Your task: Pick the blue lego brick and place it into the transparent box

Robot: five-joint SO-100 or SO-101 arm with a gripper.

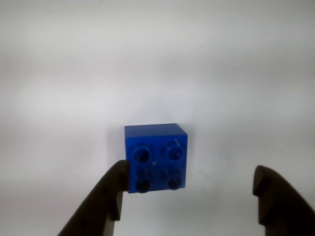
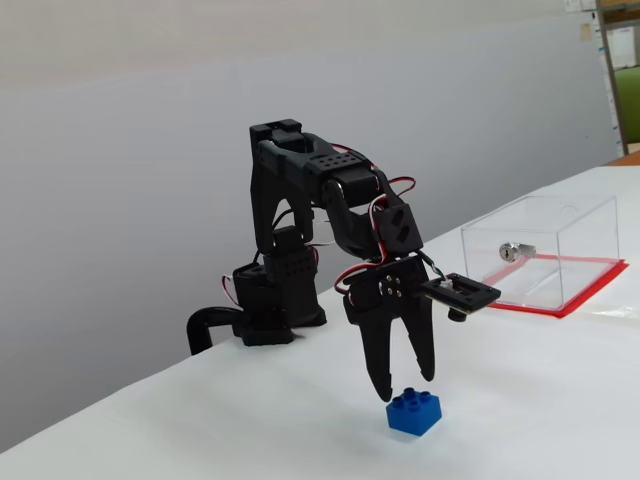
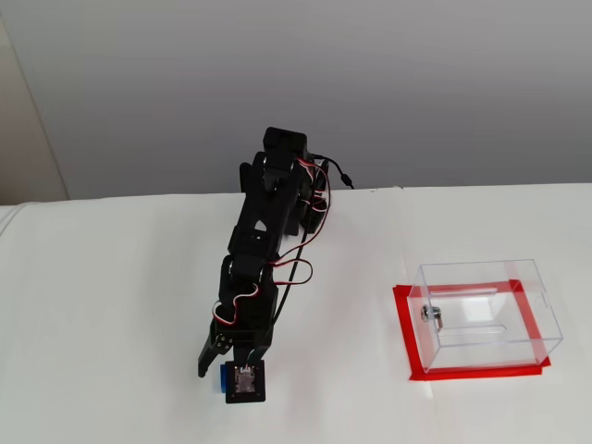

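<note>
The blue lego brick (image 1: pixel 156 157) needs to go into the transparent box, so my gripper should next grab it by its two opposite sides.
The blue lego brick (image 1: pixel 156 157) sits studs up on the white table. In the wrist view my gripper (image 1: pixel 192 171) is open around it: the left finger (image 1: pixel 106 201) is at the brick's lower left corner and the right finger (image 1: pixel 278 201) stands well clear of it. In a fixed view the gripper (image 2: pixel 404 387) points down just above the brick (image 2: pixel 414 411). In another fixed view only a blue sliver of the brick (image 3: pixel 225 379) shows beside the wrist camera. The transparent box (image 2: pixel 540 250) with its silver lock (image 2: pixel 510 250) stands in a red tape outline (image 2: pixel 590 290), far to the right.
The arm's base (image 2: pixel 265 315) stands at the table's back edge. From above, the box (image 3: pixel 481 270) and its red tape outline (image 3: pixel 412 370) lie to the right of the arm. A grey wall runs behind the table.
</note>
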